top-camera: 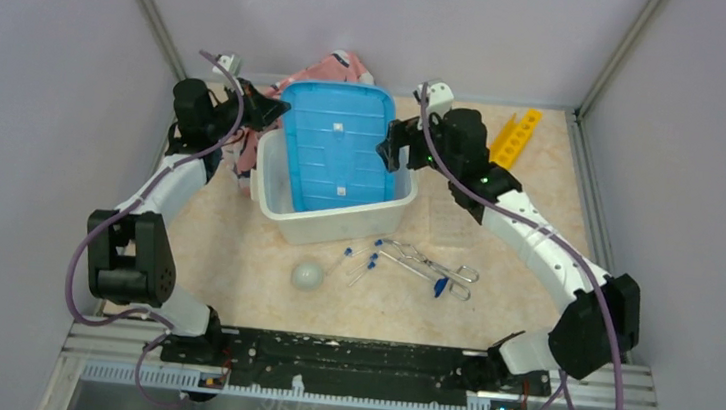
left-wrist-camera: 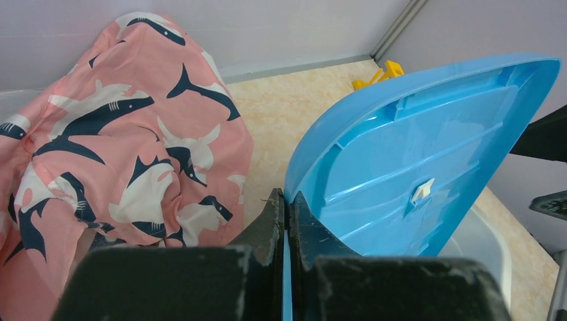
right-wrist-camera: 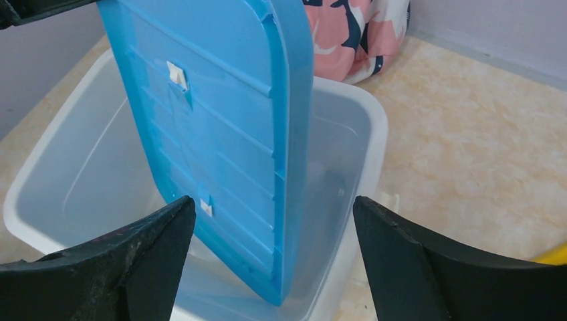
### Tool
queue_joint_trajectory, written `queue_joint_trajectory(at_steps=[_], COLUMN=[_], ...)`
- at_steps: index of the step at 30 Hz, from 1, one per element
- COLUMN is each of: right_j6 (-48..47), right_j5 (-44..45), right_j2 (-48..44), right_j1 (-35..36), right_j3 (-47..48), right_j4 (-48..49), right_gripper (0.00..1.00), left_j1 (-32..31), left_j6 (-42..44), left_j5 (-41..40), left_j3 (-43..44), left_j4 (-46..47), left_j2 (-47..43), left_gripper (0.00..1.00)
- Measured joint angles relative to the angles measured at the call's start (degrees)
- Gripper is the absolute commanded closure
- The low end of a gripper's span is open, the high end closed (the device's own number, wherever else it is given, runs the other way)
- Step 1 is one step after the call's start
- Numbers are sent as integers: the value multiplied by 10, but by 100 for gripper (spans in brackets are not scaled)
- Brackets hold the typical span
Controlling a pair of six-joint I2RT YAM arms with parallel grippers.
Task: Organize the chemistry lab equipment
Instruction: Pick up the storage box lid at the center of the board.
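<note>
Next, my right gripper grabs the blue lid's edge opposite my left gripper, to hold the lid away and free that left gripper to fill the bin [top-camera: 332, 224].
My left gripper [left-wrist-camera: 286, 200] is shut on the left rim of the blue lid [top-camera: 334, 147], which is tilted up over the white bin [top-camera: 332, 224]. In the left wrist view the lid [left-wrist-camera: 428, 154] stands on edge. My right gripper [right-wrist-camera: 274, 214] is open, its fingers on either side of the lid's right edge [right-wrist-camera: 294, 134] without touching. In front of the bin lie the silver tongs [top-camera: 425, 265], thin tubes with blue caps [top-camera: 366, 262] and the whitish ball [top-camera: 308, 276]. The yellow rack [top-camera: 515, 137] lies at the back right.
The pink shark-patterned cloth [top-camera: 327, 71] is bunched behind and left of the bin, and fills the left of the left wrist view [left-wrist-camera: 114, 147]. Grey walls close in three sides.
</note>
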Motion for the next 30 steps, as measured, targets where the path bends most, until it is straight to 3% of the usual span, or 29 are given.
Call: queue_joint_trajectory(at_steps=[7, 13, 20, 26, 30], right_j6=[-10, 3, 41, 78, 107], right_j5=[-48, -138, -268, -370, -410], right_j2=[64, 99, 138, 187, 212], right_j1=[-8, -40, -81, -104, -110], right_j3=[1, 1, 21, 50, 57], right_j4=[48, 116, 193, 238, 279], right_gripper=[15, 27, 61, 100, 100], left_j1=[0, 0, 0, 1, 2], left_j6=[0, 0, -2, -13, -17], left_j5=[11, 19, 28, 32, 33], left_j3=[0, 0, 0, 0, 2], left_j4=[9, 14, 20, 20, 20], left_j2=[0, -1, -1, -1, -1], left_gripper=[100, 100, 94, 69, 62])
